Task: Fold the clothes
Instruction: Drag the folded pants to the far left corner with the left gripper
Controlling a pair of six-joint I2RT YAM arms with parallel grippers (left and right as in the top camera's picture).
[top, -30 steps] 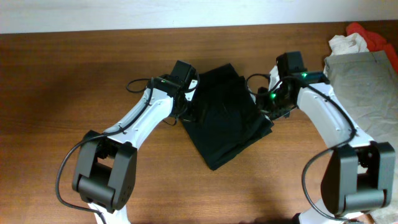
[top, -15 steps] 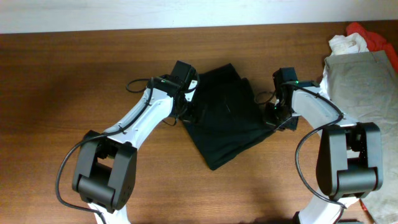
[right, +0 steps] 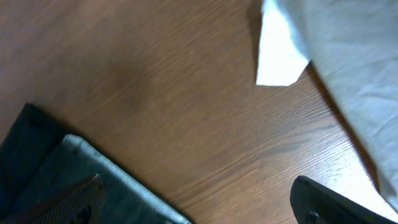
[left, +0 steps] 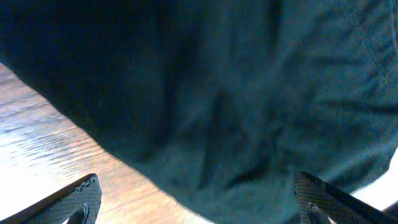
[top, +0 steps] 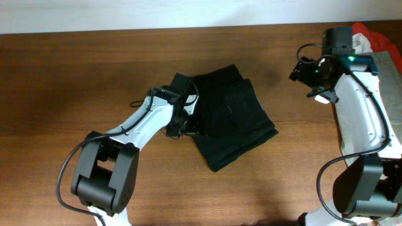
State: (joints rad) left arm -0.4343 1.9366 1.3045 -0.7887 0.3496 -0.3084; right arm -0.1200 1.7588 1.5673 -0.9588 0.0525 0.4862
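I should next grab the black folded garment (top: 232, 122) with my left gripper by the garment's edge beneath the gripper, to slide it aside flat and still folded.
A black folded garment (top: 232, 122) lies in the middle of the wooden table (top: 75, 81). My left gripper (top: 184, 123) is low over its left edge, open. In the left wrist view the dark cloth (left: 236, 93) fills most of the frame, and the left gripper (left: 199, 208) spans the cloth's edge with nothing gripped. My right gripper (top: 306, 74) hangs open above bare wood to the right of the garment. In the right wrist view the right gripper (right: 199, 208) is empty, with a corner of the black garment (right: 56, 180) at lower left.
A grey garment (top: 389, 81) lies at the right edge, partly under the right arm, and shows pale in the right wrist view (right: 336, 56). A white cloth (top: 358, 43) and a red one (top: 384, 39) are bunched at the back right corner.
The right gripper let go of the black garment's right edge, opened, and moved up and to the right. The left gripper slid slightly nearer along the garment's left edge.
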